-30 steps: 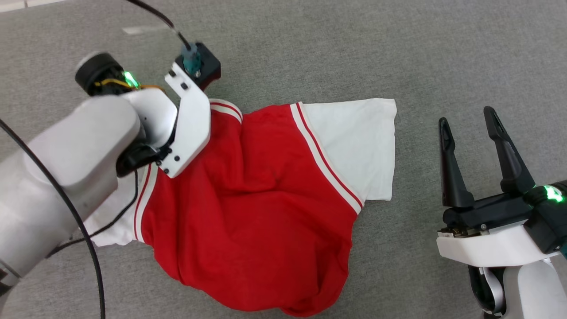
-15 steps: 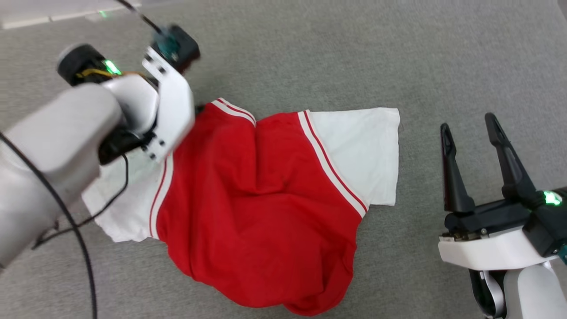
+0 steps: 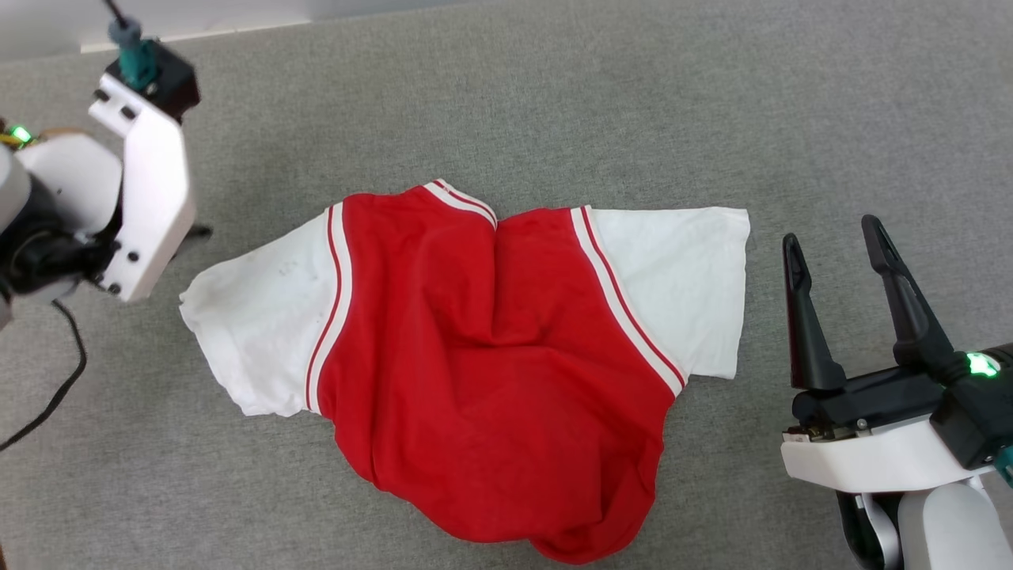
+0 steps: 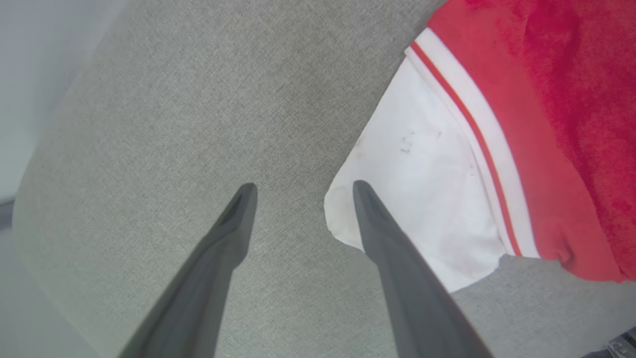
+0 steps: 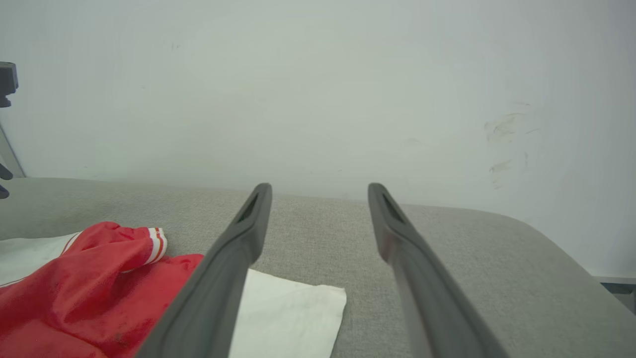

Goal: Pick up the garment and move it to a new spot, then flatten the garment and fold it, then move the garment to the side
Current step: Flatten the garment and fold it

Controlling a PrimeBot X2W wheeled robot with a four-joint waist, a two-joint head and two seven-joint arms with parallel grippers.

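The white sleeve (image 3: 268,318) is lying flat and slack, and its thin hem is loose. My left gripper should next grab the garment by the sleeve's outer edge (image 3: 201,343).
The garment (image 3: 491,372) lies back up on the grey surface, red body rumpled, both white sleeves spread out sideways. My left gripper (image 4: 303,189) is open and empty just off the left sleeve (image 4: 422,189), its right finger (image 4: 387,238) crossing over the sleeve's corner. In the head view the left wrist (image 3: 142,198) hangs at the far left, apart from the sleeve (image 3: 261,332). My right gripper (image 3: 839,237) stands open and empty to the right of the right sleeve (image 3: 681,277), fingers pointing away from me. In the right wrist view the right gripper (image 5: 320,189) has the garment (image 5: 74,298) at its lower left.
A grey fabric surface (image 3: 554,95) carries everything; its far edge meets a pale wall (image 5: 318,89). A black cable (image 3: 55,396) trails below the left wrist. The surface's rounded left edge (image 4: 44,164) lies close to the left gripper.
My left gripper has opened, let go of the garment near its left shoulder and drawn away to the left, uncovering the left sleeve. The head camera has shifted. The right gripper stays put.
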